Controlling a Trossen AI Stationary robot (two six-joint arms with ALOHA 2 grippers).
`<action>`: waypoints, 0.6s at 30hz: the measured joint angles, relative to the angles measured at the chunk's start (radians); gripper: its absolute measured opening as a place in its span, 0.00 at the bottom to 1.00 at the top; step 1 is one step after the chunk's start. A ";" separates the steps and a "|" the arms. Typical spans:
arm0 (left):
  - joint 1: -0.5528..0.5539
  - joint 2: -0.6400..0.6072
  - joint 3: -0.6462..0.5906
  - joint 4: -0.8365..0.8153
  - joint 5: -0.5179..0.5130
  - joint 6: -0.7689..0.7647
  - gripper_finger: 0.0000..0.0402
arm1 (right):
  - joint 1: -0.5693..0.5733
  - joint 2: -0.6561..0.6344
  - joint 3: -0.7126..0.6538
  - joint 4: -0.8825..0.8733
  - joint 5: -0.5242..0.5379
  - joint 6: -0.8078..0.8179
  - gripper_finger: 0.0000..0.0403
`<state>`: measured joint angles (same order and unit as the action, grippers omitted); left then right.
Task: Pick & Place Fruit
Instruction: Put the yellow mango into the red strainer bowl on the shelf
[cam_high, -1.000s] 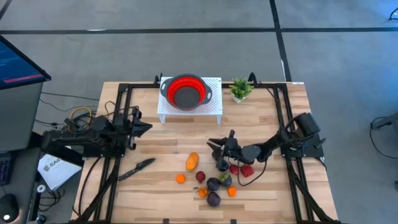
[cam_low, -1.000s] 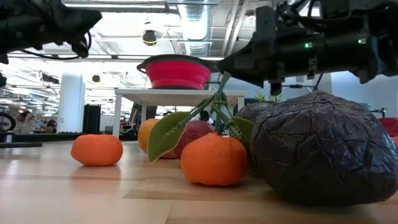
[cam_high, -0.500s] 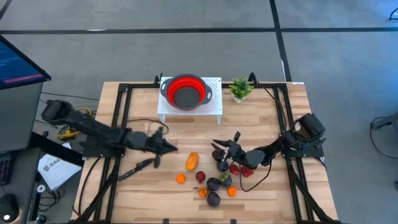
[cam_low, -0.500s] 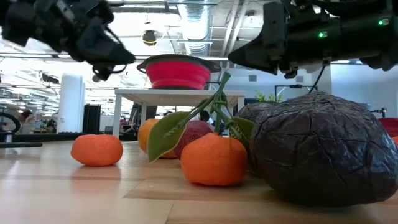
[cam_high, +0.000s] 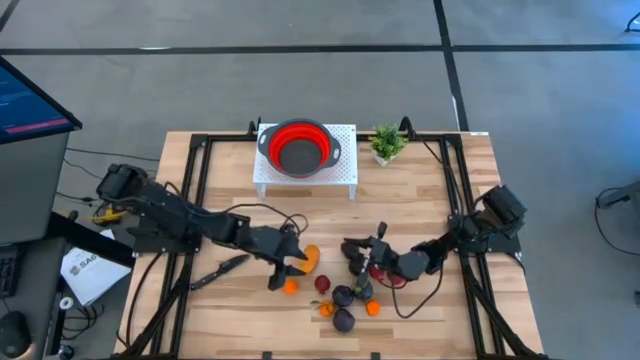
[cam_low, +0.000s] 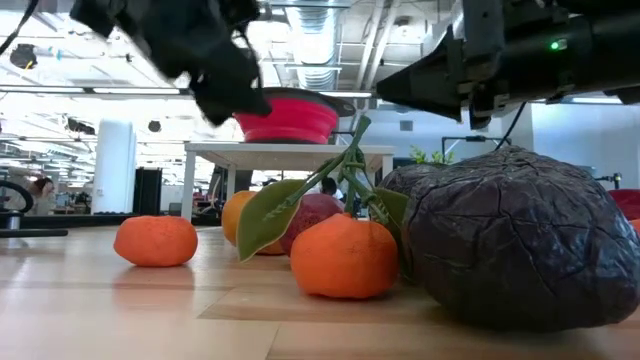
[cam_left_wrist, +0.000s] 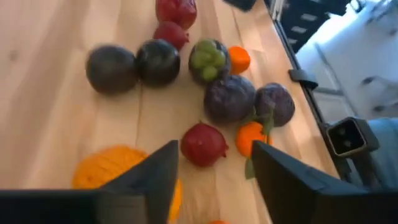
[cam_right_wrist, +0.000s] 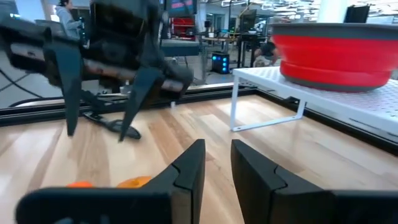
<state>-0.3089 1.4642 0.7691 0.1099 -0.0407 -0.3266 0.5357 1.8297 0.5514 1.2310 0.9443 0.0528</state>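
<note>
My left gripper grips the rounded sides of the orange oval piece (cam_high: 311, 257) next, so as to place it in the red bowl (cam_high: 298, 150).
The fruit lies in a loose heap on the wooden table's near middle: an orange oval piece (cam_high: 311, 257), a small orange one (cam_high: 290, 286), red (cam_high: 322, 284), dark purple (cam_high: 343, 296) and green (cam_high: 361, 289) pieces. My left gripper (cam_high: 288, 268) hangs open just above the orange oval piece (cam_left_wrist: 112, 168), slanting down, and a red piece (cam_left_wrist: 203, 143) shows past its fingers. My right gripper (cam_high: 350, 248) stands level over the heap's far right side. It points toward the table's left, its fingers a narrow gap apart (cam_right_wrist: 217, 149) with nothing between them.
A red bowl (cam_high: 298, 148) stands on a white rack (cam_high: 340, 178) at the table's far middle, with a small potted plant (cam_high: 387, 143) to its right. A black knife (cam_high: 220, 270) lies near the left arm. A black frame runs along both table sides.
My left arm has swung out from the table's left edge toward the fruit in the middle. Its gripper has tipped downward and opened. My right gripper has shifted a little toward the near edge, still level. No fruit has moved.
</note>
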 joint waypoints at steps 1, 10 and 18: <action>-0.009 -0.001 0.033 -0.048 -0.033 0.010 0.57 | 0.005 0.000 0.000 0.000 0.000 0.000 0.18; -0.077 0.128 0.187 -0.223 -0.394 -0.149 0.68 | 0.030 0.000 0.000 -0.018 0.000 0.009 0.18; -0.073 0.290 0.286 -0.304 -0.492 -0.319 0.68 | 0.048 0.001 0.000 -0.052 0.000 0.013 0.18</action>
<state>-0.3818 1.7544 1.0546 -0.1937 -0.5323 -0.6461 0.5832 1.8305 0.5514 1.1786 0.9440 0.0662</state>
